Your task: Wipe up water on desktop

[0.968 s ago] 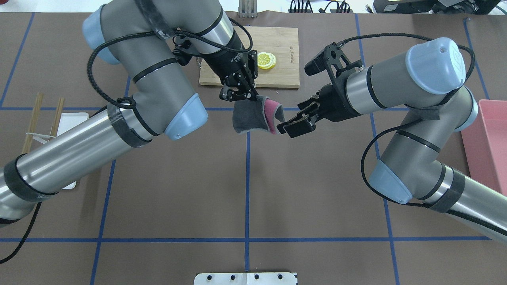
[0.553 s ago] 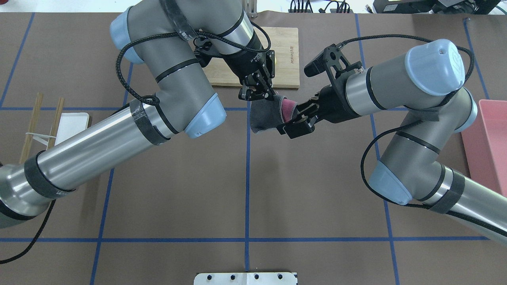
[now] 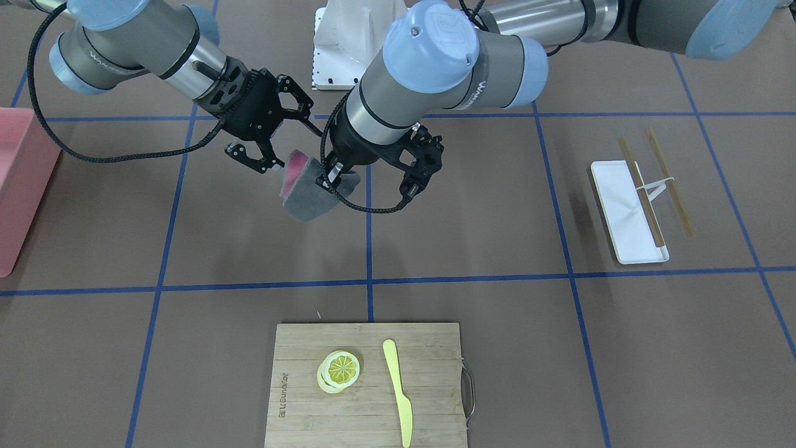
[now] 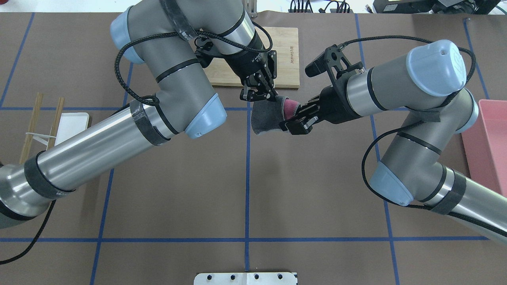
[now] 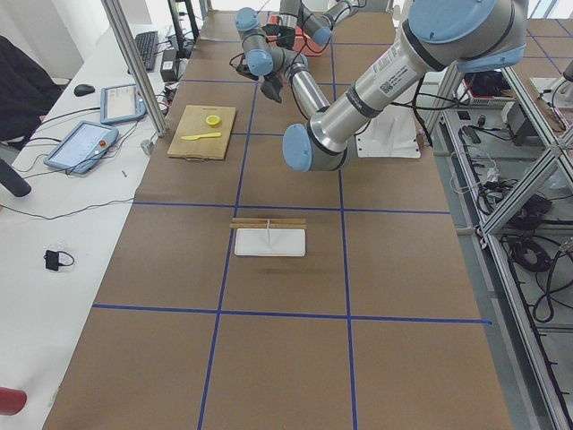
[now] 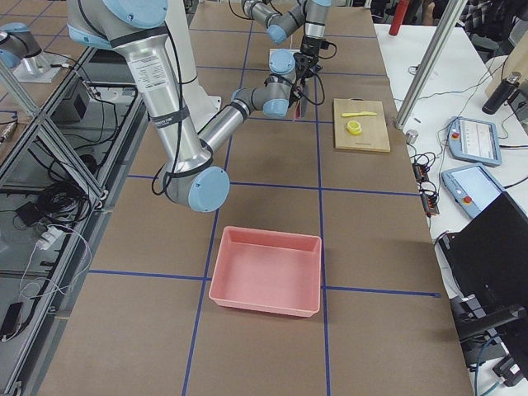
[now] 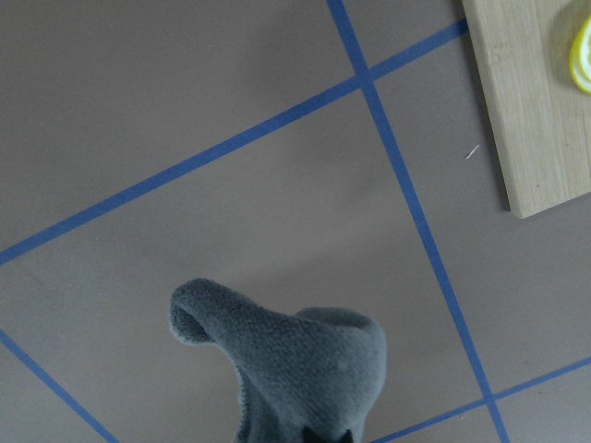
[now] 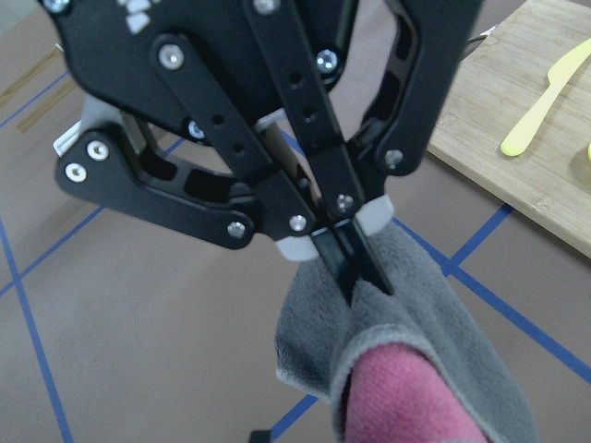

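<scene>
My right gripper grabs the cloth by its pink folded edge next, since that edge stands out and the cloth's grey side hangs slack.
The desktop is brown paper crossed by blue tape lines; I see no water on it. My left gripper is shut on the top edge of a grey cloth with a pink inner side, which hangs folded above the desktop near the centre. The right wrist view shows its fingertips pinching the cloth. My right gripper is open, its fingers right beside the cloth's pink edge. The cloth's grey underside also shows in the left wrist view.
A bamboo cutting board with lemon slices and a yellow knife lies beyond the cloth. A pink bin sits at the right edge. A white tray with two wooden bars joined by a white bracket lies at the left.
My left arm has carried the cloth to the right, up to the right gripper. The right gripper's fingers now stand at the cloth's pink edge.
</scene>
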Available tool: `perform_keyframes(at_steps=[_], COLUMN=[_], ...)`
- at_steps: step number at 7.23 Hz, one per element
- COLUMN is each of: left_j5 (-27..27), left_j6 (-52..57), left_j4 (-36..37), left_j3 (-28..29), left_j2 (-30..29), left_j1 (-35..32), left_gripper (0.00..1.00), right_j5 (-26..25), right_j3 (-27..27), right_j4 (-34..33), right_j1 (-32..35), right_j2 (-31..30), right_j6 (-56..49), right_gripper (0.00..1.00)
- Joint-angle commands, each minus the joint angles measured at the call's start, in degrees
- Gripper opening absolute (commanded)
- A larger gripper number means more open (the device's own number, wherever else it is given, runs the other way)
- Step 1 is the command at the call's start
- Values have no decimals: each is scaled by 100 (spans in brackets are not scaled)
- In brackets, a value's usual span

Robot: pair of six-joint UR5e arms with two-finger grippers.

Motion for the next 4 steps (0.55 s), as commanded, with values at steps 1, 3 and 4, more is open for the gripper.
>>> perform_keyframes(at_steps=[1,3,4], left_j5=[-327,-424,-451], left_j6=[56,65,57], left_j4=[25,43,51], left_j3=[-23,-84,-172], left_j2=[107,116,142], left_j1=[-8,-17,-17], left_gripper=[0,0,0], right_j5=[10,1,1], right_j3=[47,39,39], right_j4=[0,0,0], right_j1=[7,16,16], right_j2=[-32,-58,-58], right_j6=[5,5,5], right_gripper=[54,54,54])
